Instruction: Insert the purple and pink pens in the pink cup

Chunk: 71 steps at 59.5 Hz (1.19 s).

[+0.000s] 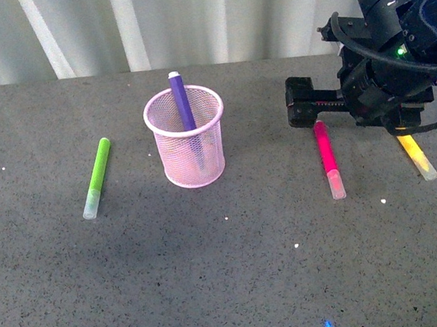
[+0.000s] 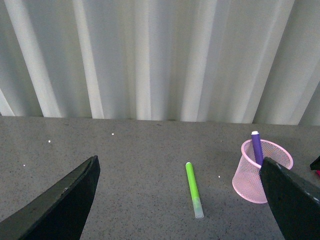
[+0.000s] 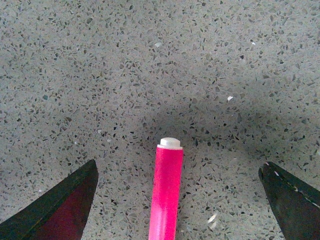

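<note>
My right gripper is to grab the pink pen by its white-tipped end (image 3: 168,152) next. Then the pen can go into the pink cup.
The pink cup (image 1: 188,146) stands upright on the grey table, with the purple pen (image 1: 182,102) leaning inside it. Both show in the left wrist view too, the cup (image 2: 260,171) and the pen (image 2: 257,146). The pink pen (image 1: 328,156) lies flat on the table to the right of the cup. My right gripper (image 1: 314,113) is open and hovers low over the pen's far end. In the right wrist view the pink pen (image 3: 166,192) lies midway between my open fingers (image 3: 60,207). My left gripper (image 2: 185,200) is open and empty, out of the front view.
A lime-green marker (image 1: 97,177) lies left of the cup and shows in the left wrist view (image 2: 193,188). A yellow marker (image 1: 416,155) lies under my right arm at the far right. A white curtain (image 1: 145,21) hangs behind the table.
</note>
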{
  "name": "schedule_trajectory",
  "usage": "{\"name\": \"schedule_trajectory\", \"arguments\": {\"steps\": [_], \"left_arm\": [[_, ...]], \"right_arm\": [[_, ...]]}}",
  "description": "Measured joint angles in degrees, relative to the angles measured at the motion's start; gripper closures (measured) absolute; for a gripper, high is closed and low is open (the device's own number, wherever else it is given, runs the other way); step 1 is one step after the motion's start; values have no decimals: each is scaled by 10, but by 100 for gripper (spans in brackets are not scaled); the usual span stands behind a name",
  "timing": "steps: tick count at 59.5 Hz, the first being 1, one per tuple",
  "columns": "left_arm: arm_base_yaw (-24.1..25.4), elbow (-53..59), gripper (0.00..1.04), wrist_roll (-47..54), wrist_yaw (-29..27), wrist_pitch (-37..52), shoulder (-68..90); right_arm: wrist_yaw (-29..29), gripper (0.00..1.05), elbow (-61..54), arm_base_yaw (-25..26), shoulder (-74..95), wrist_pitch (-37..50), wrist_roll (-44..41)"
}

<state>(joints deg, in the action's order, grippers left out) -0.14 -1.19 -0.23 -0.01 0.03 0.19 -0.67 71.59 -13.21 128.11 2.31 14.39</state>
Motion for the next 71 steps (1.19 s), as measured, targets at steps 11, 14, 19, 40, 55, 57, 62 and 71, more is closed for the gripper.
{"name": "schedule_trajectory", "arguments": {"steps": [11, 14, 19, 40, 55, 57, 62, 71], "left_arm": [[0, 0, 7, 0, 0, 0, 0], [0, 0, 7, 0, 0, 0, 0], [0, 0, 7, 0, 0, 0, 0], [0, 0, 7, 0, 0, 0, 0], [0, 0, 7, 0, 0, 0, 0], [0, 0, 7, 0, 0, 0, 0], [0, 0, 7, 0, 0, 0, 0], [0, 0, 7, 0, 0, 0, 0]], "right_arm": [[0, 7, 12, -10, 17, -4, 0], [0, 7, 15, -12, 20, -6, 0], [4, 7, 20, -17, 28, -11, 0], [17, 7, 46, -19, 44, -27, 0], [35, 34, 57, -22, 55, -33, -11], [35, 40, 57, -22, 56, -31, -11], [34, 50, 57, -21, 57, -28, -11], [27, 71, 57, -18, 59, -17, -11]]}}
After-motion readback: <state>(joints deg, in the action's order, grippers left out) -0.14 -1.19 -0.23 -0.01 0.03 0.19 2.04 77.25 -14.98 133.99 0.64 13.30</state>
